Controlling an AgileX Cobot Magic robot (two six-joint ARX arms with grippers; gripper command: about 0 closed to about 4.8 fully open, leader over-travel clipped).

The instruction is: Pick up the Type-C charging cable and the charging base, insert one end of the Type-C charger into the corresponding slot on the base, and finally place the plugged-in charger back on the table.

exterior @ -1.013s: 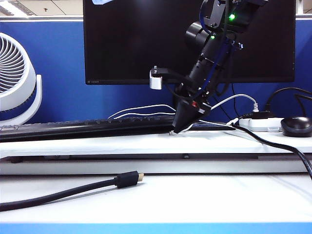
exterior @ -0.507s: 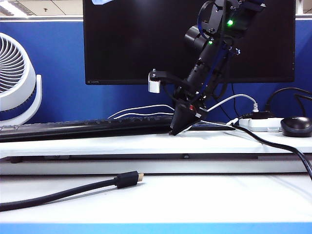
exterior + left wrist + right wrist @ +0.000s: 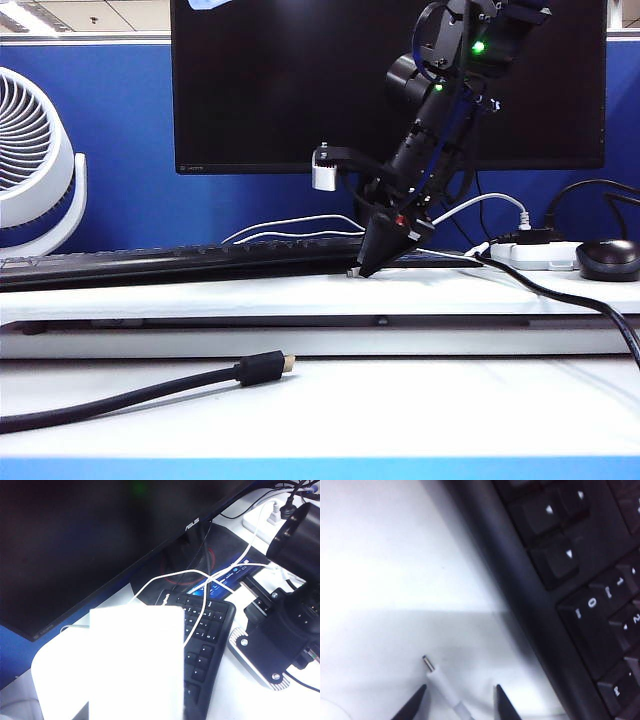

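Note:
The right gripper takes hold of the connector by its white sleeve [image 3: 444, 687] next. That leaves the slim connector's metal tip [image 3: 428, 663] free to enter the slot.
The Type-C charging cable's slim white connector [image 3: 440, 677] lies on the white shelf board of the table [image 3: 200, 295], beside the keyboard's front edge. My right gripper [image 3: 459, 702] stands open over it, one dark fingertip on each side and neither touching. In the exterior view this gripper [image 3: 361, 266] points down onto the shelf. The cable's cord [image 3: 200, 580] runs back over the monitor foot. The charging base [image 3: 135, 665], a glossy white block, fills the near part of the left wrist view, held up above the keyboard by my left gripper. The left gripper's fingers are hidden behind the base.
A black keyboard [image 3: 150, 262] lies along the shelf in front of a big dark monitor [image 3: 300, 80]. A white fan [image 3: 30, 170] stands at the left. A power strip [image 3: 535, 255] and a mouse [image 3: 608, 258] sit at the right. A thick black gold-tipped cable [image 3: 260, 368] lies on the lower desk.
The right arm swayed slightly left and back right, its fingertips staying at the same spot on the shelf. The left arm has not moved.

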